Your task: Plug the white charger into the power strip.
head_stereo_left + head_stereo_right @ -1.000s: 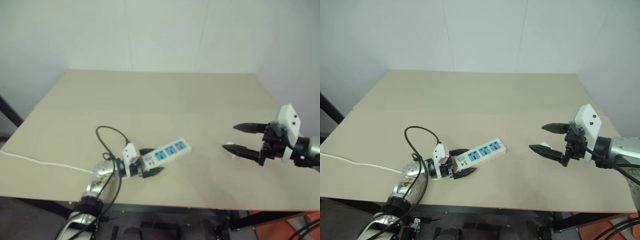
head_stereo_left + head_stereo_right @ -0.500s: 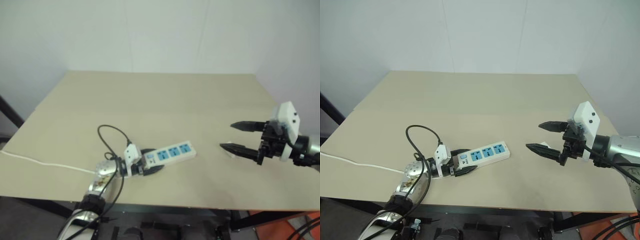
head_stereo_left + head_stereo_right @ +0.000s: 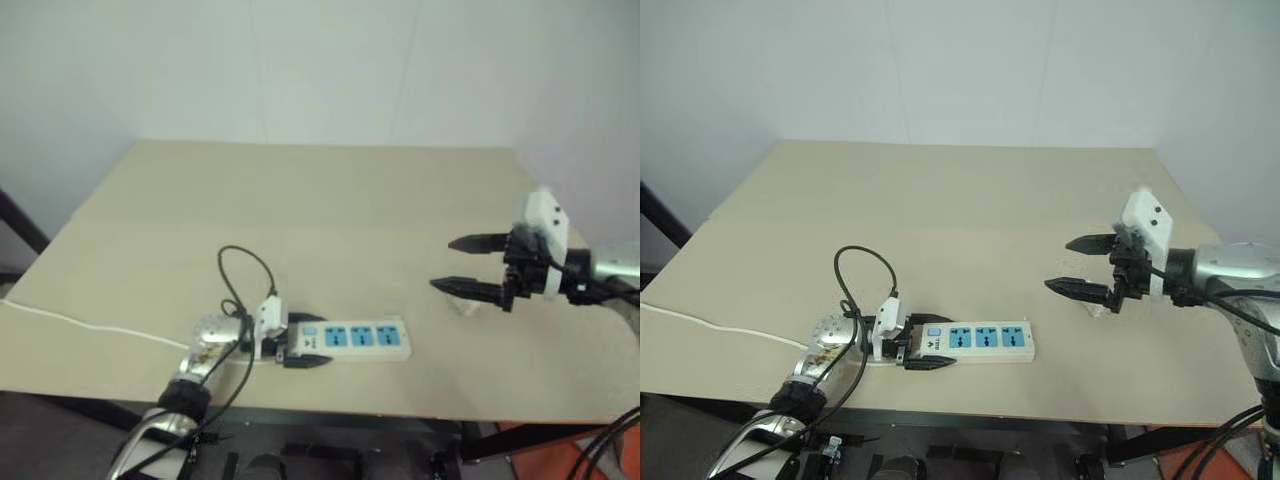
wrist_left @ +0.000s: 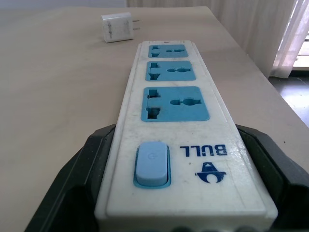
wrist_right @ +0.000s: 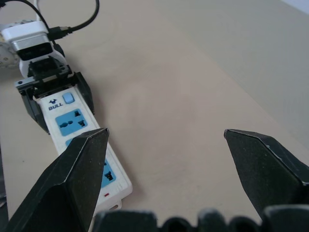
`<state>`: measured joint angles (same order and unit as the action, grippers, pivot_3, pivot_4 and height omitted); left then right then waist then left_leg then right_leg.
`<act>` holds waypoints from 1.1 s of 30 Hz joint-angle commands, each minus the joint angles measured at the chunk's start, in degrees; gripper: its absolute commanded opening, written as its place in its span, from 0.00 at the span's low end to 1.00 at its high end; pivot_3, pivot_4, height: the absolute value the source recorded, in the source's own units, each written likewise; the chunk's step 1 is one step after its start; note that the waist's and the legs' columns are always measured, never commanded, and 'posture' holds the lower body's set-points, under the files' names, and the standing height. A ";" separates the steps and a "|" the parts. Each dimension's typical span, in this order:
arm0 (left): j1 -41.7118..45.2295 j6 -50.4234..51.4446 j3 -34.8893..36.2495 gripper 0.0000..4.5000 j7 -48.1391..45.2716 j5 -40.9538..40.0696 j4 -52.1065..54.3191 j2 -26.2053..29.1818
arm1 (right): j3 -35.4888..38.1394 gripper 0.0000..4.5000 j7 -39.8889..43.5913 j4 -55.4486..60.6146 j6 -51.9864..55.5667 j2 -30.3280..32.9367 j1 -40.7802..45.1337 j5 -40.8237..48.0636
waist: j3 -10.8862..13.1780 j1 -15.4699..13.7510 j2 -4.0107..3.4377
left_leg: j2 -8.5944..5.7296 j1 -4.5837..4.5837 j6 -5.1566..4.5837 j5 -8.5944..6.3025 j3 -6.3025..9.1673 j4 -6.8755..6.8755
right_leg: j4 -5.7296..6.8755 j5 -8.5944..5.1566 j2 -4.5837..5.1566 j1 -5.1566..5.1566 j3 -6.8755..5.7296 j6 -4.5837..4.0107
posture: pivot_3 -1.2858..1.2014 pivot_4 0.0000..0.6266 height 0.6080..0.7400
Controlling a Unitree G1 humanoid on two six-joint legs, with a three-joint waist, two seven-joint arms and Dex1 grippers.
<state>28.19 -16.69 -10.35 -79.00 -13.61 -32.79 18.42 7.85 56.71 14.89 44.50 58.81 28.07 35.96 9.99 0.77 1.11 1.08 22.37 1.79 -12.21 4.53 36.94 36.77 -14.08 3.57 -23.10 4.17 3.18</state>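
Note:
Next, my right gripper grabs the charger by the flat sides of its white body, since the charger's pins stick out sideways.
The power strip [image 3: 358, 338], a white bar with three blue sockets, lies near the table's front edge, parallel to it. My left gripper [image 3: 302, 346] is shut on its blue switch end; in the left wrist view the black fingers [image 4: 72, 193] press both sides of the strip [image 4: 174, 106]. The white charger [image 4: 117, 27], a small cube with its prongs sticking out sideways, rests on the table [image 3: 300, 200] beyond the strip's far end. My right gripper [image 3: 1058, 264] hovers open well above the charger [image 3: 463, 305], pointing toward the strip, with nothing between its fingers [image 5: 82, 179].
A thin white cord [image 3: 80, 322] runs from the strip's held end off the table's left edge. A black cable [image 3: 245, 270] loops up over my left wrist. A white wall stands behind the table, and the table's right edge is close behind my right hand.
My left gripper has closed on the strip and swung its free end toward the front edge, so it now lies along that edge and further right. My right gripper has moved left, over the charger.

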 commanded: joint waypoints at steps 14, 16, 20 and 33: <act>0.33 0.05 -1.71 0.74 -0.87 1.09 -1.25 -3.04 | -42.67 1.00 -9.67 -41.92 33.05 -10.45 46.19 -19.67 | -0.04 -0.03 -0.18 | -0.12 0.28 -0.01 0.00 0.05 -0.01 | 0.00 0.20 0.14 -0.27 -0.11 -0.40 | 0.52 0.24 1.00; 0.23 1.02 -2.11 0.74 -2.00 0.80 -0.40 -2.91 | -44.30 1.00 -8.71 -46.91 29.57 -12.06 46.89 -22.67 | -0.04 0.16 -0.20 | -0.13 0.29 -0.01 0.00 0.04 -0.01 | 0.05 0.20 0.15 -0.31 -0.10 -0.39 | 0.52 0.24 1.00; 0.20 2.41 -2.78 0.74 -3.80 0.75 0.73 -2.42 | -45.56 1.00 -5.36 -52.30 25.45 -14.02 47.56 -26.61 | -0.05 0.54 -0.31 | -0.14 0.36 -0.01 0.00 0.03 -0.01 | 0.19 0.20 0.15 -0.47 -0.08 -0.39 | 0.52 0.24 1.00; -0.36 3.67 -3.32 0.74 -4.64 1.06 2.43 -1.64 | -49.19 1.00 7.01 -57.07 19.29 -15.46 44.93 -35.43 | -0.07 0.76 -0.34 | -0.16 0.81 -0.01 0.01 0.03 0.08 | 0.37 0.21 0.15 -1.01 -0.06 -0.40 | 0.52 0.24 1.00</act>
<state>28.88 -13.71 -11.68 -82.62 -13.38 -30.99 16.86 -41.60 62.55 -41.93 65.14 43.19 73.03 2.23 9.92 1.53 0.77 0.92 23.18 1.78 -12.20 4.56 37.02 37.13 -13.87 3.72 -24.11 4.10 2.78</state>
